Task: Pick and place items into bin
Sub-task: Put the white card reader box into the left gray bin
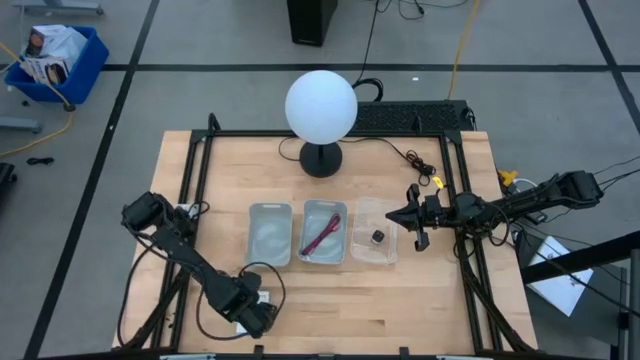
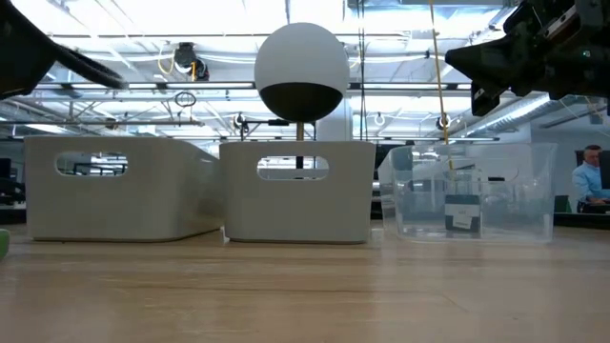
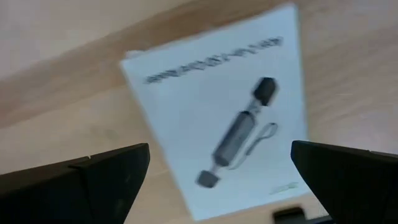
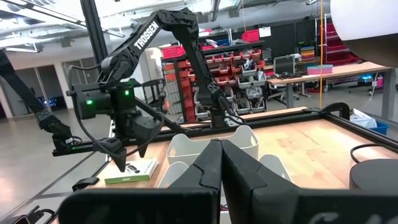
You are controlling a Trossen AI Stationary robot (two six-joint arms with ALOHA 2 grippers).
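Observation:
My left gripper is to load the empty grey bin, so it should next grab the white card reader box by its long edge where the title ends.
A white card [image 3: 211, 93] reader box printed with a black pen-like mark lies flat on the wood near the table's near edge, left of centre [image 4: 134, 171]. My left gripper [image 3: 219, 149] hovers over it, open wide, with one finger on either side of the box [image 1: 258, 312]. The dark red cord bundle [image 1: 320, 236] lies in the middle grey bin [image 1: 323, 212]. The tiny black cube [image 1: 378, 237] sits in the clear bin [image 1: 373, 258]. My right gripper [image 1: 395, 216] is shut and hangs in the air just right of the clear bin, holding nothing [image 4: 221, 152].
A third grey bin [image 1: 270, 235] stands left of the middle one; all three bins form a row at the table's centre. A lamp with a white globe [image 1: 320, 108] and a black base [image 1: 321, 160] stands behind them. Cables [image 1: 420, 160] trail at the far right. Bare wood lies in front of the bins.

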